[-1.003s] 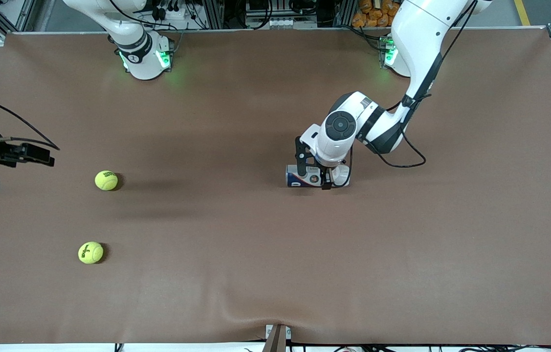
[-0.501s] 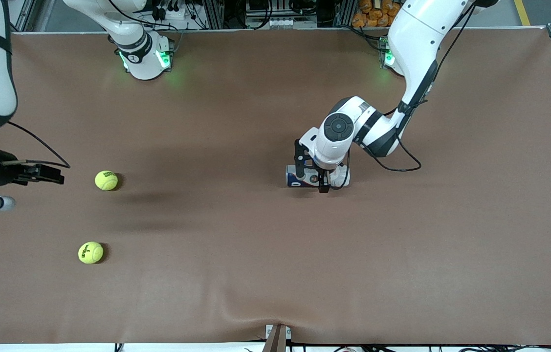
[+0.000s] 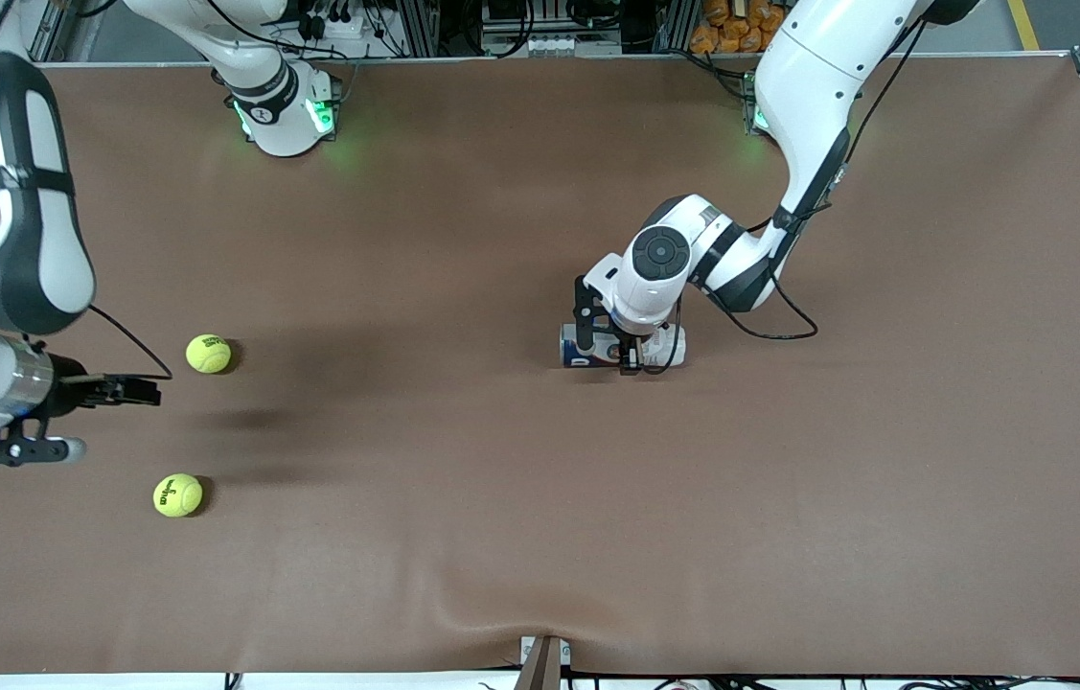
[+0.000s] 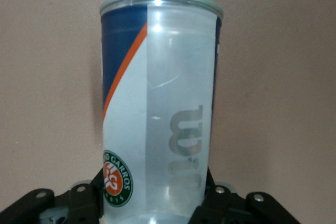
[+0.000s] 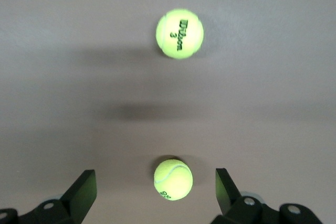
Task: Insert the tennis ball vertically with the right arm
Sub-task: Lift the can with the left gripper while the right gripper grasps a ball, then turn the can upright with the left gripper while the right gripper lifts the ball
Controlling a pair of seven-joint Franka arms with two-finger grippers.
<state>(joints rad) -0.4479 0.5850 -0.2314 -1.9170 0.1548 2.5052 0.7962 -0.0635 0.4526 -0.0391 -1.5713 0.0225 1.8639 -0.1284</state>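
Observation:
I will grab a tennis ball by its round middle [image 3: 208, 353] with my right gripper next. Then the ball can go into the clear can [image 3: 621, 347].
Two yellow tennis balls lie at the right arm's end of the table. One tennis ball [image 3: 208, 354] [image 5: 173, 180] is farther from the front camera than the other tennis ball [image 3: 177, 495] [image 5: 179, 33], which reads "Wilson 3". My right gripper [image 3: 142, 391] [image 5: 155, 184] hangs open in the air over the table between them, holding nothing. In the right wrist view the first ball sits in line between its fingers, well below them. A clear tennis ball can [image 3: 621, 347] [image 4: 157, 103] with a blue and orange label lies on its side mid-table. My left gripper [image 3: 607, 343] [image 4: 155, 203] is shut on it.
The brown table cloth [image 3: 540, 498] covers the whole table. Both arm bases, the right base [image 3: 281, 115] among them, stand along the edge farthest from the front camera. A small bracket [image 3: 544, 661] sits at the nearest edge.
My right arm has swung in from the table's end, bringing its open gripper over the spot between the two balls. My left gripper's fingers have closed onto the can.

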